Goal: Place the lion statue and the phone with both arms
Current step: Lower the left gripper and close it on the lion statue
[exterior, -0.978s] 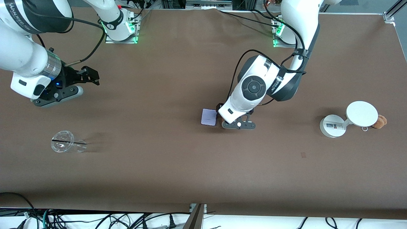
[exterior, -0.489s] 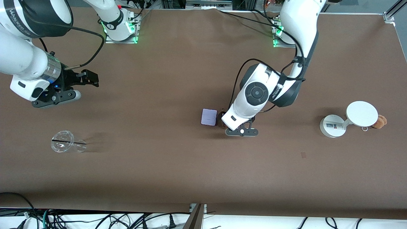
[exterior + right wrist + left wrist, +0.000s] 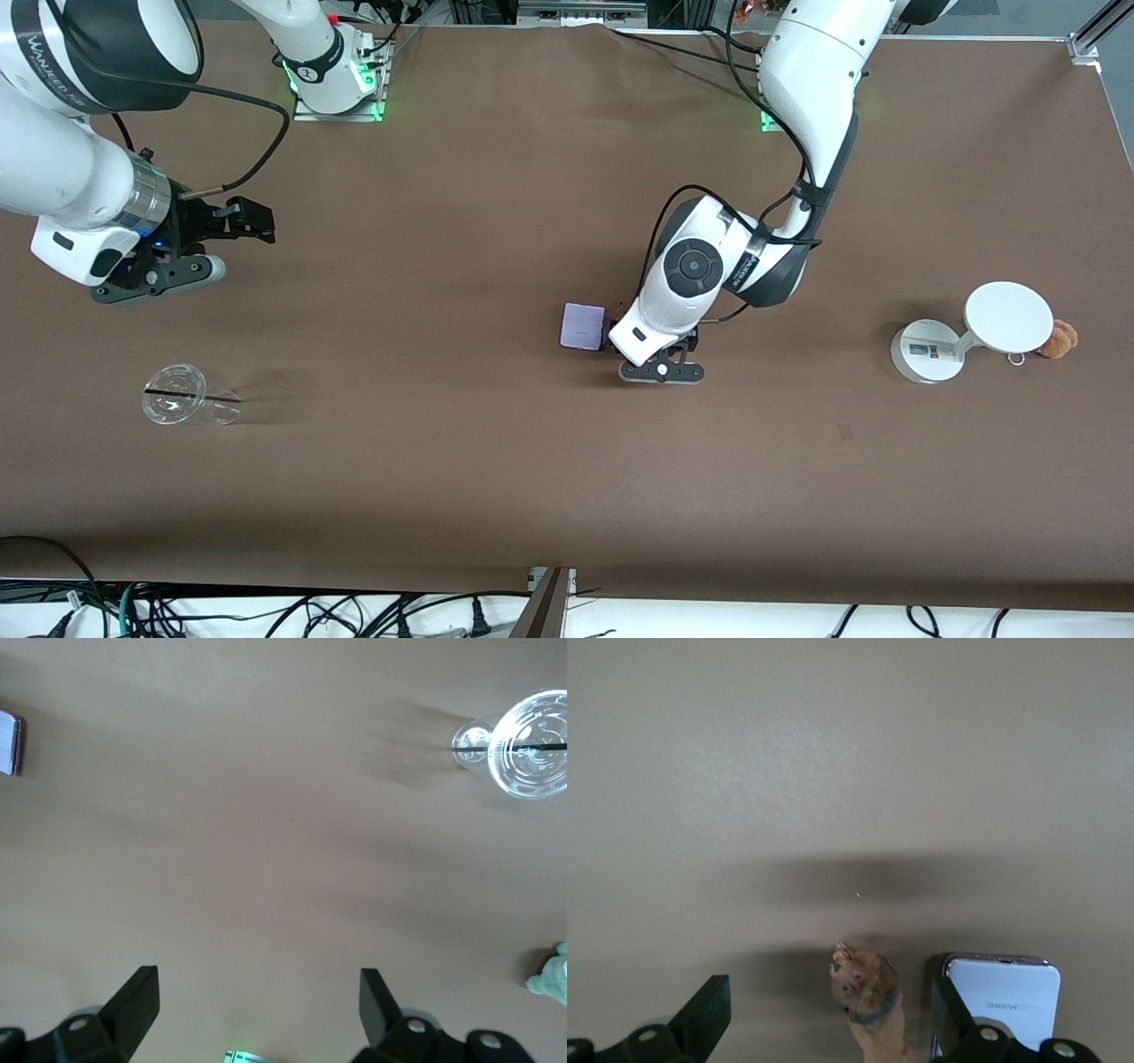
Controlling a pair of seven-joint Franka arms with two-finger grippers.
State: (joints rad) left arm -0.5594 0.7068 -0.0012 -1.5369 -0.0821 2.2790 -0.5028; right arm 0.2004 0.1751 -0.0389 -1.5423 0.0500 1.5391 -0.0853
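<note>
My left gripper should take hold of the lion statue by its head [image 3: 865, 983] next. Then it can place the statue beside the white round stand.
The phone [image 3: 582, 326] lies flat in the middle of the table, pale lilac-white. It also shows in the left wrist view [image 3: 1005, 1005]. The lion statue [image 3: 868, 992], reddish-brown, lies right beside the phone toward the left arm's end. In the front view the left hand hides it. My left gripper [image 3: 640, 344] is low over the lion, open [image 3: 830, 1020], with one finger on each side of the lion and neither touching it. My right gripper [image 3: 241, 218] is open [image 3: 257, 1001] and empty over bare table near the right arm's end.
A clear plastic cup [image 3: 182, 396] stands upright nearer the front camera than the right gripper. A white round stand [image 3: 930, 352] and an orange-brown plush [image 3: 1060, 338] are at the left arm's end. A grey-green plush [image 3: 551, 979] shows in the right wrist view.
The left hand has shifted slightly and settled lower around the lion beside the phone. The right gripper has barely moved. The phone has stayed in place.
</note>
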